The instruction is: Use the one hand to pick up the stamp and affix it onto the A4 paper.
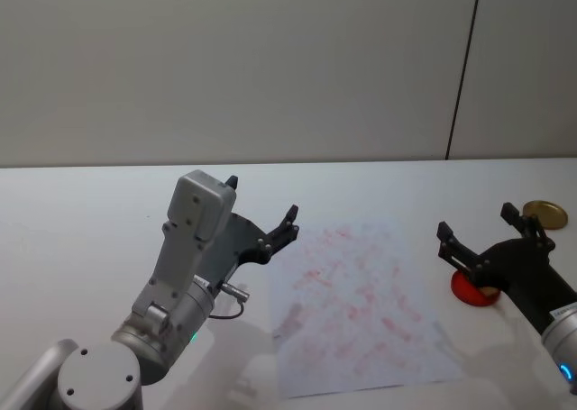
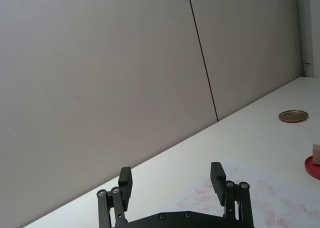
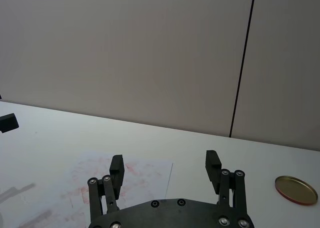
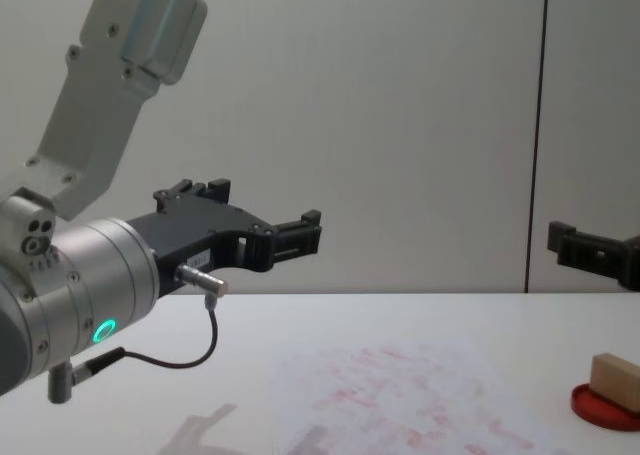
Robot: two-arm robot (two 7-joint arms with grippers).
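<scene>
My right gripper will grab the stamp by its clean wooden sides next, because the stamp's bottom is on the red ink pad [image 4: 591, 408].
The stamp [image 4: 614, 379], a light tan wooden block, stands on the round red ink pad [image 4: 603, 408] at the right of the table. The A4 paper [image 1: 361, 306], white with faint red prints, lies in the middle. My right gripper [image 1: 476, 219] hovers open and empty above the ink pad [image 1: 467, 290], hiding part of it from above. My left gripper [image 1: 261, 199] is raised over the paper's left edge, open with nothing between its fingers. From the left wrist the stamp [image 2: 316, 154] shows far off beyond the paper [image 2: 250, 198].
A round gold lid [image 1: 545, 214] lies on the white table [image 1: 81, 221] at the far right, behind the ink pad. A grey wall with a dark vertical seam stands behind the table. The left arm's cable hangs near the paper's left edge.
</scene>
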